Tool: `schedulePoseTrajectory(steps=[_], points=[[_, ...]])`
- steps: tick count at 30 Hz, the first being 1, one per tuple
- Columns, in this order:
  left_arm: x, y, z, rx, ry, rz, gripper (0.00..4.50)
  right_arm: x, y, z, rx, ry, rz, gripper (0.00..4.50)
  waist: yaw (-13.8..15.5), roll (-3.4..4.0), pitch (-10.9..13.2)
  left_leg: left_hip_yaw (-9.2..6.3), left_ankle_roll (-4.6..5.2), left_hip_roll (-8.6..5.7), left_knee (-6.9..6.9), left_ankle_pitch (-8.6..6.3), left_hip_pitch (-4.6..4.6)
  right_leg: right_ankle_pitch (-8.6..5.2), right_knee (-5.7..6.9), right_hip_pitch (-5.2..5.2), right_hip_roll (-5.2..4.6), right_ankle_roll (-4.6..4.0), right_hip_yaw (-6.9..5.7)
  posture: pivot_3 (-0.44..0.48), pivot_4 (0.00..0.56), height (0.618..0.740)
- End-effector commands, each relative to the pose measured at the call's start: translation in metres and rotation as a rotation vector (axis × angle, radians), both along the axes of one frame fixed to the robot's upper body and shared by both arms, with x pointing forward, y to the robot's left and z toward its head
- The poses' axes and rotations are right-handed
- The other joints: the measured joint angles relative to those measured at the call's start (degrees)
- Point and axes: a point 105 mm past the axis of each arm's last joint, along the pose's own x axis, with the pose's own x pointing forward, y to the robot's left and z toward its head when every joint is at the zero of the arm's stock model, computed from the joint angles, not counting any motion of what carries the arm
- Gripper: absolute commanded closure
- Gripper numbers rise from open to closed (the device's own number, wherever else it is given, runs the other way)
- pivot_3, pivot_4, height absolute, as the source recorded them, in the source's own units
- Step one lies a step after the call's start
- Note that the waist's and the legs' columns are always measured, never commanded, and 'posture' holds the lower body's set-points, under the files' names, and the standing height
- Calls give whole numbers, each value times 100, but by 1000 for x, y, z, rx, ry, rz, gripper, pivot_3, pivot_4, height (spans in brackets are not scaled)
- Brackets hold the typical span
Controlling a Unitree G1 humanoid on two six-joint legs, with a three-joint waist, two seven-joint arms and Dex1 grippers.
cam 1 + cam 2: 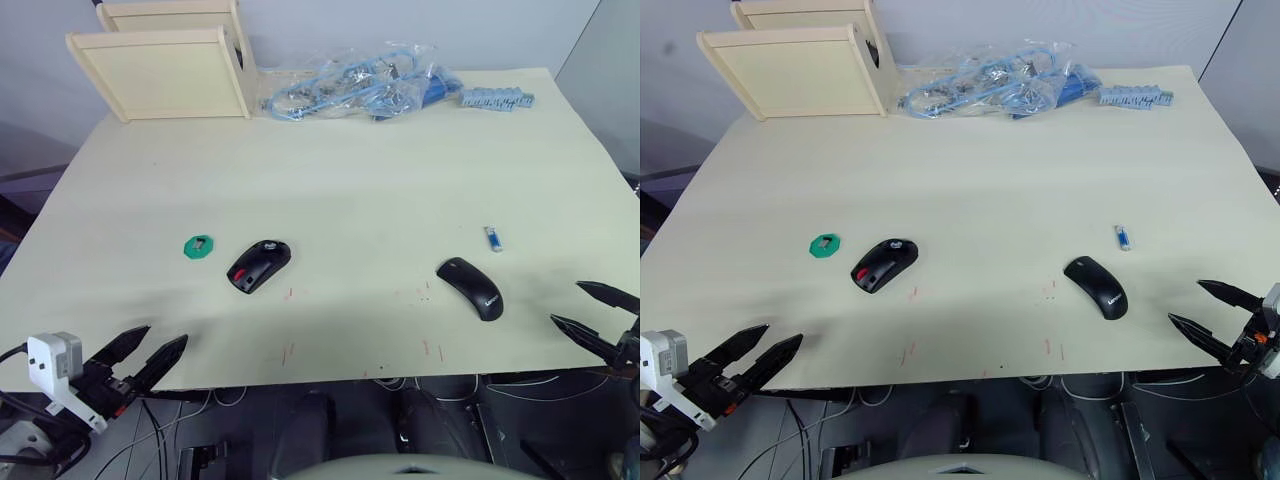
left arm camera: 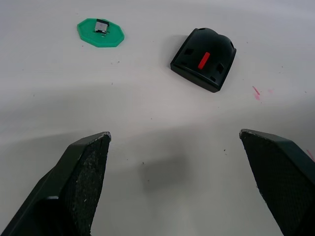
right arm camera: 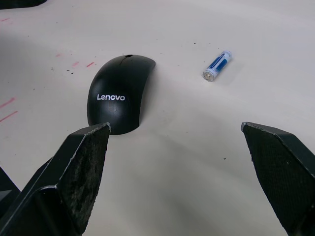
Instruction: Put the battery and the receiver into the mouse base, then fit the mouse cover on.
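Note:
Next, the left gripper reaches the mouse base and grabs its long sides, which leaves the base's open bay free to take the battery (image 1: 493, 238).
The mouse base (image 1: 259, 265), a black shell with red parts inside, lies left of the table's middle. Just to its left, the tiny dark receiver (image 2: 101, 26) rests on a green disc (image 1: 199, 246). The glossy black mouse cover (image 1: 470, 287) with white lettering lies to the right. Beyond the cover, the small blue battery (image 1: 493, 238) lies flat on the table. My left gripper (image 1: 142, 358) hovers open at the near left edge, well short of the base. My right gripper (image 1: 593, 317) stands open at the near right edge, beside the cover. Both hold nothing.
One pale wooden rack with two side panels stands at the far left corner of the cream table (image 1: 350, 170). A clear bag of blue cables (image 1: 350, 85) and a row of grey-blue connectors (image 1: 497, 98) lie along the far edge. Red marks dot the near table surface.

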Motion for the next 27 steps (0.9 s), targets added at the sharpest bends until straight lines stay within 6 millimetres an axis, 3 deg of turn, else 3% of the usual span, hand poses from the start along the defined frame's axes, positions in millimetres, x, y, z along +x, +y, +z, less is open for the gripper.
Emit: schedulePoseTrajectory(steps=[1,6,10,15,21,27], points=[[-1,-1,7,37,-10,-25,26,2,-1,18,-10,-71,-18,21,0,0,0,0,0,0,0,0,0,0,0,0,0,0,0,0,150,740],[6,-5,17,58,-34,-96,26,9,15,25,-10,-167,2,21,-1,2,-2,1,0,0,0,0,1,1,3,0,1,2,1,0,150,740],[15,-11,27,94,-65,-171,26,6,36,31,46,-138,125,21,2,1,-2,-3,0,0,1,0,0,12,3,0,1,21,-1,0,150,740],[30,-26,37,139,-85,-278,26,0,54,45,33,-220,274,21,4,1,-2,-3,0,0,2,0,1,13,4,1,1,21,-2,0,150,740],[57,-40,43,174,-85,-334,26,-11,60,59,73,-266,392,21,7,2,-2,-6,0,0,2,0,0,14,7,1,1,23,-3,0,150,740],[79,-49,45,182,-75,-380,26,-21,50,54,74,-234,467,21,-1,1,-2,-11,0,-3,6,0,2,15,19,3,1,23,-4,0,150,740]])
